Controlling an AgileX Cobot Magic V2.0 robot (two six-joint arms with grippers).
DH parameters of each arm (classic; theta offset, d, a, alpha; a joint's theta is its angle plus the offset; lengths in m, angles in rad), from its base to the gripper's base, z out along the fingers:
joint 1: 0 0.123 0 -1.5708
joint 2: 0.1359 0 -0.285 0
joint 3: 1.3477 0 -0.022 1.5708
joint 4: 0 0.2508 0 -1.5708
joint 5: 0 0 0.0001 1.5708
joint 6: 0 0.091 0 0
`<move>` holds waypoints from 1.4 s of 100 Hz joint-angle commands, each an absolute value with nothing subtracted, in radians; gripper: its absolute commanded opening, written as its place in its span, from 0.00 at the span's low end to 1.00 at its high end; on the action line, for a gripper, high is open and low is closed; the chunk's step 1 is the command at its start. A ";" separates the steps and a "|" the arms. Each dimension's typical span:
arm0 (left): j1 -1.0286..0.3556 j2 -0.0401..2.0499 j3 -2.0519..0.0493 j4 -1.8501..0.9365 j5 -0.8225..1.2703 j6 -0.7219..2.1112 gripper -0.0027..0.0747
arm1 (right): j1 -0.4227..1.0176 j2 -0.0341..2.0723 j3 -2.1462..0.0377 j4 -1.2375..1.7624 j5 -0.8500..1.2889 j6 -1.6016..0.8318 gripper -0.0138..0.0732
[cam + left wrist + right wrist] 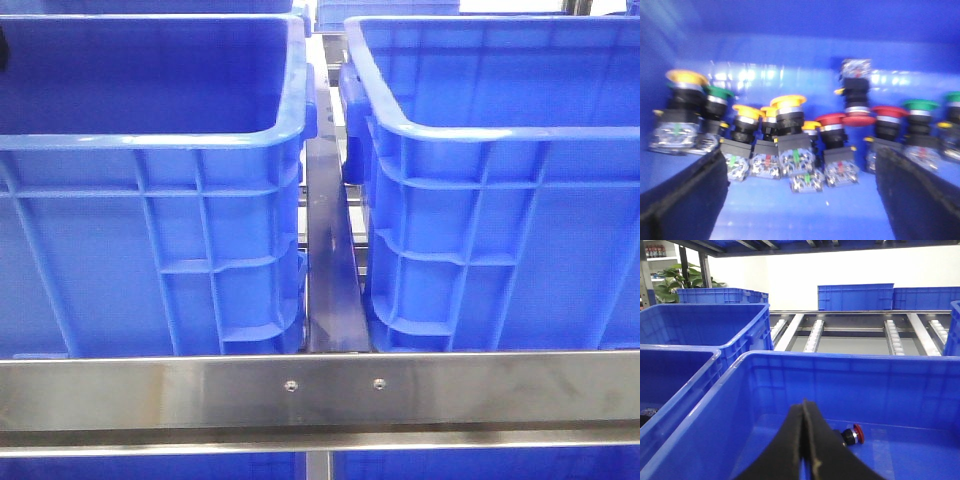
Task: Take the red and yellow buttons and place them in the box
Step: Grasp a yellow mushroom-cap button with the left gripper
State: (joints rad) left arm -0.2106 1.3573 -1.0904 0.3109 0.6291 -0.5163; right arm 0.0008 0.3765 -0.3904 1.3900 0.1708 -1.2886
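Note:
The yellow button has a round cap and neck (pixel 789 110), so I will next use my left gripper to grab it by the flat sides of its square block (pixel 795 154).
In the left wrist view, a row of push buttons stands on a blue bin floor (pixel 800 210): several yellow buttons (pixel 788 102), red buttons (pixel 832 120) and green buttons (pixel 920 106). My left gripper (pixel 802 200) is open and empty, its dark fingers (pixel 685 195) wide apart in front of the row. In the right wrist view, my right gripper (pixel 805 412) is shut with nothing between its fingers, above a blue box (pixel 850 370). One red button (pixel 854 435) lies on that box's floor just beyond the fingertips. Neither gripper shows in the front view.
The front view shows two tall blue bins, left (pixel 150 200) and right (pixel 500 200), with a metal rail (pixel 330 280) between them and a steel bar (pixel 320 390) across the front. More blue bins (pixel 700 325) and roller tracks (pixel 812 335) stand beyond.

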 commanded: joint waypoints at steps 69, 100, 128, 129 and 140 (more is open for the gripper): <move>-0.145 1.636 -1.177 0.286 0.519 -0.485 0.74 | 0.001 0.378 -0.421 1.403 0.151 -1.295 0.08; -0.145 1.669 -1.177 0.286 0.494 -0.485 0.74 | 0.001 0.378 -0.421 1.403 0.151 -1.295 0.08; -0.145 1.678 -1.177 0.284 0.503 -0.485 0.35 | 0.001 0.378 -0.421 1.403 0.151 -1.295 0.08; -0.145 1.677 -1.177 0.284 0.505 -0.485 0.32 | 0.001 0.378 -0.421 1.403 0.151 -1.295 0.08; -0.145 1.668 -1.177 0.284 0.507 -0.481 0.10 | 0.001 0.378 -0.421 1.403 0.151 -1.295 0.08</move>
State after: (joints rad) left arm -0.1486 1.7184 -1.1456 0.2836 0.5408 -0.4842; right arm 0.0008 0.3765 -0.3904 1.3900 0.1687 -1.2886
